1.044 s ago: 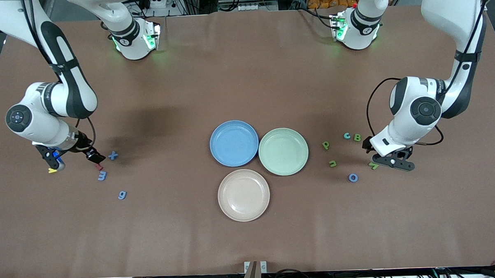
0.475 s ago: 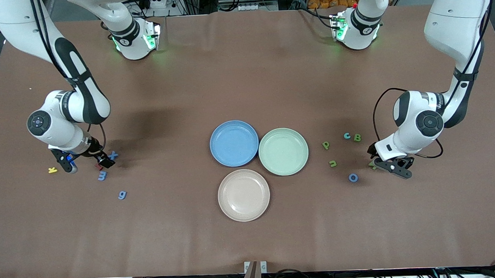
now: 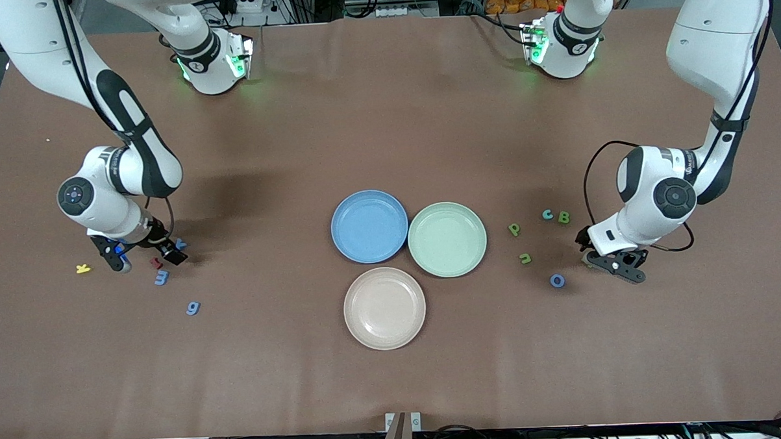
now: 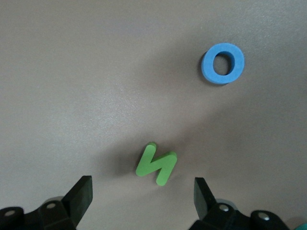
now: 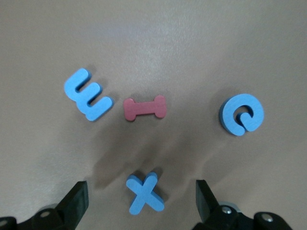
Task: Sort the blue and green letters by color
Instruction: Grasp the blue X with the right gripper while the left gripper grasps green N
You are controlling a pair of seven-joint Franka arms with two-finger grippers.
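Note:
My right gripper grabs the blue X's crossed arms next, to sort the blue letters onto the blue plate (image 3: 369, 227).
My left gripper (image 4: 143, 194) is open, low over the table, with a green zigzag letter (image 4: 157, 164) lying just ahead of its fingertips. A blue O (image 4: 222, 63) lies beside it. In the front view the left gripper (image 3: 611, 264) hides that green letter; the blue O (image 3: 557, 280), green n (image 3: 525, 258), green p (image 3: 513, 229), green B (image 3: 564, 217) and a teal c (image 3: 547, 214) lie around it. My right gripper (image 5: 141, 195) is open and straddles a blue X (image 5: 145, 193). A blue E (image 5: 88, 100) and a blue G (image 5: 242, 114) lie close by.
Three empty plates stand mid-table: blue (image 3: 369, 226), green (image 3: 447, 239) and beige (image 3: 384, 307), the last nearest the front camera. A dark red letter (image 5: 145, 108) lies between the blue E and the blue G. A yellow letter (image 3: 83, 268) lies at the right arm's end.
My right gripper has come down over the blue X. My left gripper has shifted over the green zigzag letter, which it now covers in the front view.

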